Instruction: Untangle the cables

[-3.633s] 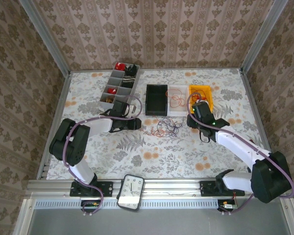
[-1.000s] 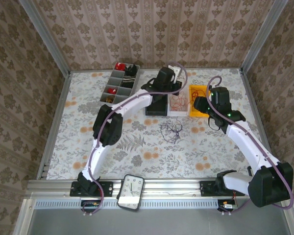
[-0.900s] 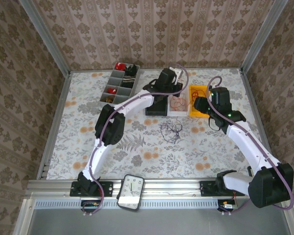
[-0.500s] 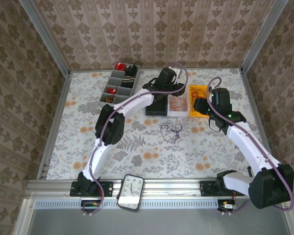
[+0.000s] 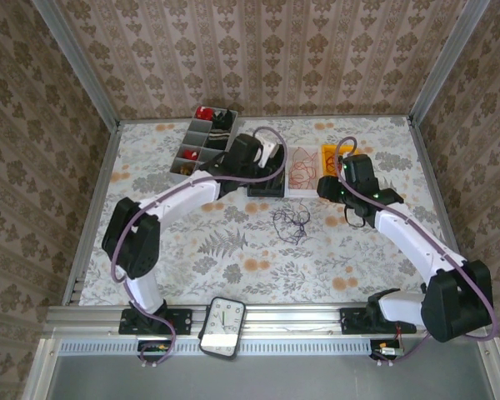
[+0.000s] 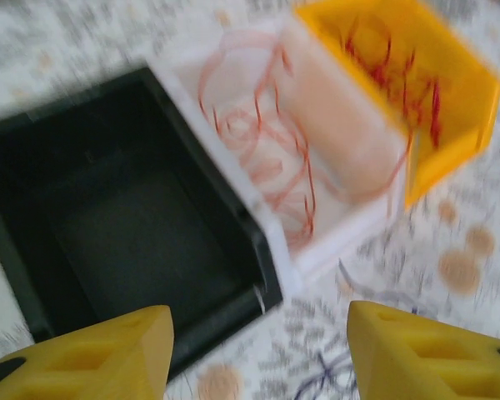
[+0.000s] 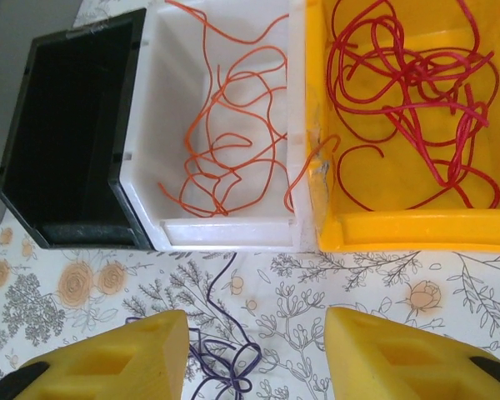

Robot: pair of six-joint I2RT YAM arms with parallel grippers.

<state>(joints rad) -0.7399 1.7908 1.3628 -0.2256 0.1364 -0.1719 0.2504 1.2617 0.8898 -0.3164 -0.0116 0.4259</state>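
The purple tangle has an outer piece of cable on its black bin side (image 5: 275,218) (image 6: 305,387). My left gripper should grab the tangle there next, to pull one cable free.
A dark purple cable tangle (image 5: 292,222) lies on the flowered table in front of three bins. Orange cables (image 7: 225,142) lie loose in the white bin (image 7: 225,235). Red cables (image 7: 408,92) fill the yellow bin (image 7: 417,232). My left gripper (image 5: 268,177) hovers over the near edge of the black bin (image 6: 33,275); its jaws are open and hold nothing (image 6: 258,358). My right gripper (image 5: 327,193) hangs open over the table just in front of the white and yellow bins (image 7: 254,358). The purple cable (image 7: 225,350) runs by its left finger (image 7: 108,358). The left wrist view is motion-blurred.
A grey divided tray (image 5: 202,146) with small red and dark items stands at the back left. A clock-faced device (image 5: 222,327) sits on the front rail. Metal frame posts and papered walls close in the table's sides and back.
My left gripper opened over the white bin, then the arm swung to the front and left to the black bin's near edge. The right gripper shifted slightly nearer. The purple tangle stayed put.
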